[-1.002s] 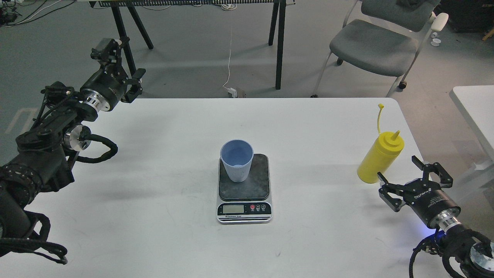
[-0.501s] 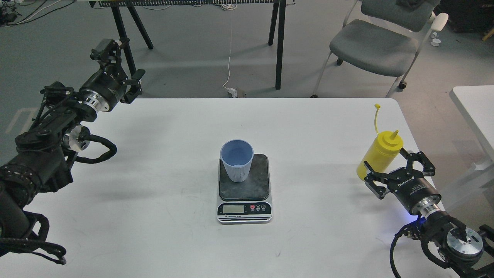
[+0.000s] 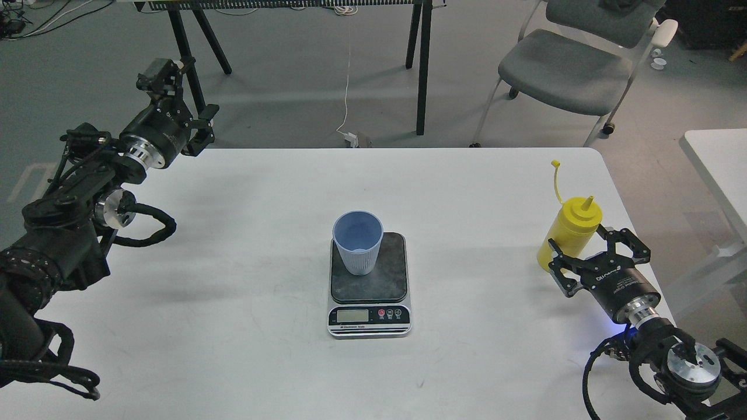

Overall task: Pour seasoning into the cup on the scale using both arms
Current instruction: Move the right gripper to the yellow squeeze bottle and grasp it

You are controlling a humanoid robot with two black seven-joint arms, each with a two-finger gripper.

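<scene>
The yellow seasoning bottle should be grabbed next by its body [image 3: 564, 234] with my right gripper, so that I can pour seasoning into the cup [image 3: 358, 240].
The light-blue cup [image 3: 358, 240] stands upright and empty on the dark platform of the scale [image 3: 385, 277] in the middle of the white table [image 3: 245, 233]. The yellow seasoning bottle [image 3: 575, 224] stands near the table's right edge, its nozzle uncapped and its cap strap sticking up. My right gripper [image 3: 580, 244] is open, with its fingers on either side of the bottle's lower part. My left gripper [image 3: 182, 96] is open and empty, raised above the table's far left corner, far from the cup.
A grey chair [image 3: 560, 64] stands on the floor beyond the table's far right corner. A second white table [image 3: 718, 163] is at the right. Black trestle legs [image 3: 421, 64] and a hanging white cable are behind the table.
My right gripper has moved forward and left until its fingers are either side of the bottle. The bottle has shifted slightly left. The left arm has barely moved.
</scene>
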